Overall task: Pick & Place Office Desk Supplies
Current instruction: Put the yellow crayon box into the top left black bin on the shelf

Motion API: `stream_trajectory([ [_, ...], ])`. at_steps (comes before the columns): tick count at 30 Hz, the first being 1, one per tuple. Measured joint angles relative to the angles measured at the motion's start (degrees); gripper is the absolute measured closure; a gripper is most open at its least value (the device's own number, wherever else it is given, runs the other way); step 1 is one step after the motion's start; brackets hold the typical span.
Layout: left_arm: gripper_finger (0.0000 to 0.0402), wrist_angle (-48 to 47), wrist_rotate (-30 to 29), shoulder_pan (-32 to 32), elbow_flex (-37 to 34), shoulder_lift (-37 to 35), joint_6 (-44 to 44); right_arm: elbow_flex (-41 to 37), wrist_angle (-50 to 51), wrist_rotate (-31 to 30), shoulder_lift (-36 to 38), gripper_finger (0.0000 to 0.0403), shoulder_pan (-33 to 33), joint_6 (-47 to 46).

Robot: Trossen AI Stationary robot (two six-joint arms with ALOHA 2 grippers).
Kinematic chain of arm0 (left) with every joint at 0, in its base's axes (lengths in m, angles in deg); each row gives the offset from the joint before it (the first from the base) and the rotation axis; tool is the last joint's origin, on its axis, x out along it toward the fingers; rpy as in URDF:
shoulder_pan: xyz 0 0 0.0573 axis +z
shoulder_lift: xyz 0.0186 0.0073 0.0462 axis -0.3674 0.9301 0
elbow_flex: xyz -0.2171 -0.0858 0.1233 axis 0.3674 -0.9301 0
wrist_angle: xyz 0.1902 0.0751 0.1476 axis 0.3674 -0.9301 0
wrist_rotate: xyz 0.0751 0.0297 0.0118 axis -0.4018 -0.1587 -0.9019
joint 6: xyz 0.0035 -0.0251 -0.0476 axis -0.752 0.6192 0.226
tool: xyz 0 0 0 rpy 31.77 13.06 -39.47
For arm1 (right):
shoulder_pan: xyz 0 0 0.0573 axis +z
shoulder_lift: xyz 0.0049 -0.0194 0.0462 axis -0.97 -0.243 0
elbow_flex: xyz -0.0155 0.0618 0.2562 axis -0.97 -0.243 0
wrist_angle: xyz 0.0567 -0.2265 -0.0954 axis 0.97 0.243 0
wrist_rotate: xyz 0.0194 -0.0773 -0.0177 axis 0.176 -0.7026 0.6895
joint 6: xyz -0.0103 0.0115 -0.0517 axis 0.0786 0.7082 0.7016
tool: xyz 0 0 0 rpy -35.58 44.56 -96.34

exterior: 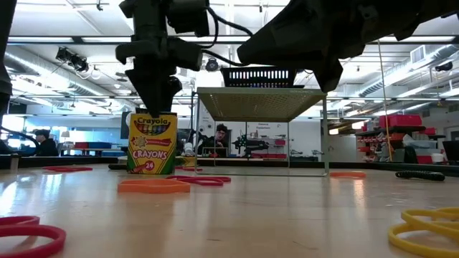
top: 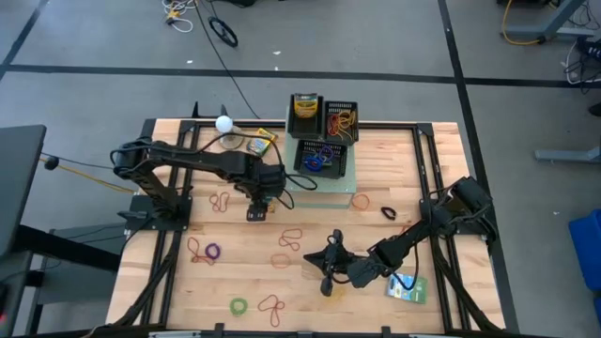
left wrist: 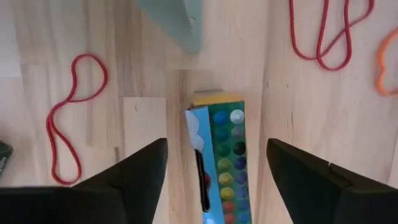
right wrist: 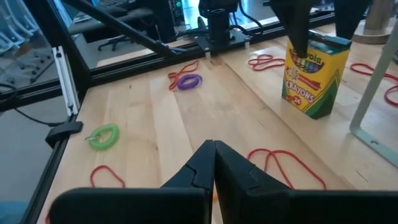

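I should place the crayon box in a basket, so next I need to grab the box with my left gripper by its top end.
A yellow-green crayon box stands upright on its bottom end on the wood table, left of the middle. My left gripper hangs over it, pointing down and open. One finger stands on each side of the box's top, with a gap on both sides. My right gripper hovers low near the table's front middle, shut, pointing toward the crayon box. Rubber bands lie scattered: red, purple, green, orange. A green-blue packet lies flat at the front right.
A raised teal platform at the table's far middle carries black baskets; one holds another crayon box. A white ball sits at the far left. Metal rails run along both table sides. A red and an orange rubber band lie on the wood between the arms.
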Motion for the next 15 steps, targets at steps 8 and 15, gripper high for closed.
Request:
stream_trajectory([
  [8, 0.0163, 2.35, -0.07, 0.00, -3.21, 0.00, 4.66, 0.00, 0.42, 1.06, 0.01, 0.0389, 0.00, 0.75],
  [15, 0.0274, 1.11, -0.02, -0.01, -3.35, -0.20, 4.73, 0.00, 0.42, 1.52, 0.01, 0.0389, 0.00, 1.13],
])
